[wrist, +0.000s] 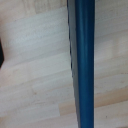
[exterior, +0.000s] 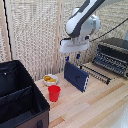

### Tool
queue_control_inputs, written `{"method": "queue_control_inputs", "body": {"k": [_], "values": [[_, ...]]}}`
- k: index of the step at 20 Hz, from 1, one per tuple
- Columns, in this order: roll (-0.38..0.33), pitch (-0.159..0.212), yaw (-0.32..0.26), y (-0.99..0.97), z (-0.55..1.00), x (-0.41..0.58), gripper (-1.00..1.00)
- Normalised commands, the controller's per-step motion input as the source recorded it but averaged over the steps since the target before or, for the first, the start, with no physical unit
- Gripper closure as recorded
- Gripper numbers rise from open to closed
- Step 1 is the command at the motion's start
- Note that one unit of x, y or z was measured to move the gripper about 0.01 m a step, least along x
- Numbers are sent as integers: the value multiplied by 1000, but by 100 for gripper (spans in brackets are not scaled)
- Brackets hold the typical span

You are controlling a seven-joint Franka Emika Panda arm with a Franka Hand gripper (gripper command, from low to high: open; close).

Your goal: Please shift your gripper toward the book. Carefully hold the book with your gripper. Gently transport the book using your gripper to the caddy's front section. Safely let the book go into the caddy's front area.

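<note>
The book's thin edge stands up between wide flat covers, so my gripper next needs to pinch its top edge to transport the book.
The dark navy-blue book (exterior: 76, 76) stands on its long edge on the wooden table, tilted, with its pale page edge facing the exterior view's right. My gripper (exterior: 72, 58) hangs right over the book's upper end, its dark fingers apart at the top edge. In the wrist view the book's blue edge (wrist: 84, 65) runs straight through the middle, very close; my fingers do not show there. The black soft-sided caddy (exterior: 44, 107) with its inner divider stands at the exterior view's left, apart from the book.
A red cup (exterior: 54, 93) stands between the caddy and the book. A white bowl with something yellow (exterior: 50, 79) sits behind it. A black-and-silver toaster oven (exterior: 114, 55) with a pulled-out rack (exterior: 97, 72) is at the exterior view's right.
</note>
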Motion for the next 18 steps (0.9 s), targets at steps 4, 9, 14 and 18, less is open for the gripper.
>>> {"method": "queue_control_inputs", "body": {"k": [4, 9, 14, 18], "values": [[5, 0, 0, -330, -316, 134, -100], [0, 17, 29, -344, -244, 158, -100], [-22, 82, 38, -189, -170, 125, 100], [-11, 44, 64, -46, -110, 138, 100]]}}
